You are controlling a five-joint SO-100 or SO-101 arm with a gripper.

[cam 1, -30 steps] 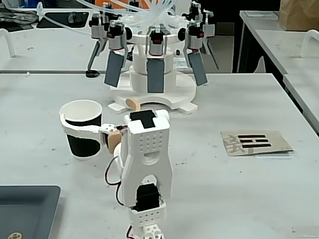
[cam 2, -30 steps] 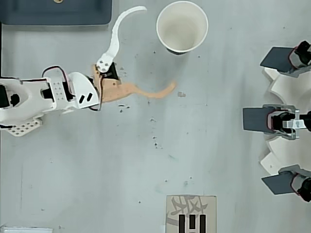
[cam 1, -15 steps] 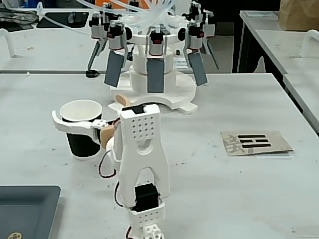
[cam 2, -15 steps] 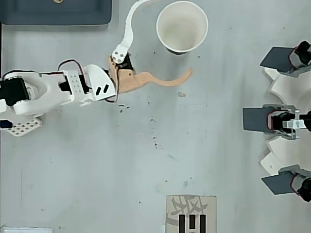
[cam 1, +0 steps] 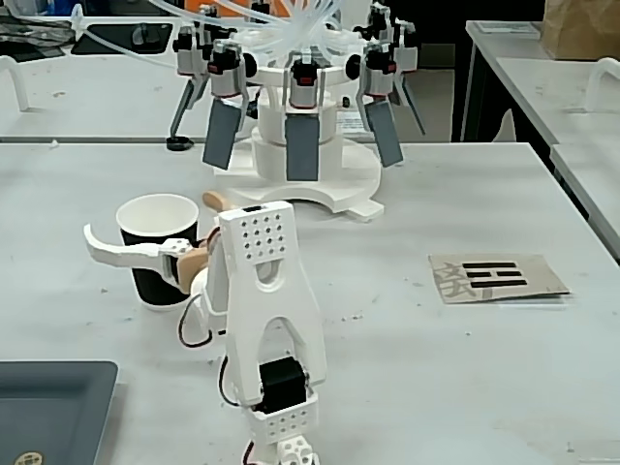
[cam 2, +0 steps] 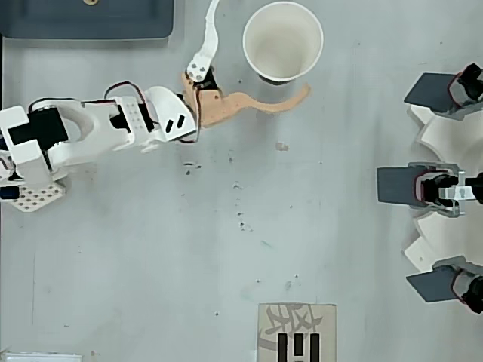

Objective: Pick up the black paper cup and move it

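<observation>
My gripper is about to grab the black paper cup by its dark outer side (cam 1: pixel 155 283) below the cup's rim (cam 1: pixel 155 201), to move the cup.
The black paper cup (cam 1: pixel 160 286) stands upright on the table, left of the white arm in the fixed view; the overhead view shows its white inside (cam 2: pixel 283 41). My gripper (cam 1: pixel 147 217) (cam 2: pixel 259 47) is open wide, with the cup between its fingers. The white finger (cam 1: pixel 121 255) crosses the cup's near wall. It runs off the top edge in the overhead view. The tan finger (cam 2: pixel 260 103) lies along the cup's other side, its tip close to the rim. Neither finger touches the cup.
A white station with several dark paddles (cam 1: pixel 300 145) (cam 2: pixel 434 185) stands beyond the cup. A dark grey tray (cam 1: pixel 48 407) (cam 2: pixel 87 19) lies beside the arm's base. A brown card with black marks (cam 1: pixel 496 278) (cam 2: pixel 296 333) lies on the right side of the table.
The arm has stretched forward toward the cup, carrying the spread fingers from beside it to either side of it. The cup has not moved.
</observation>
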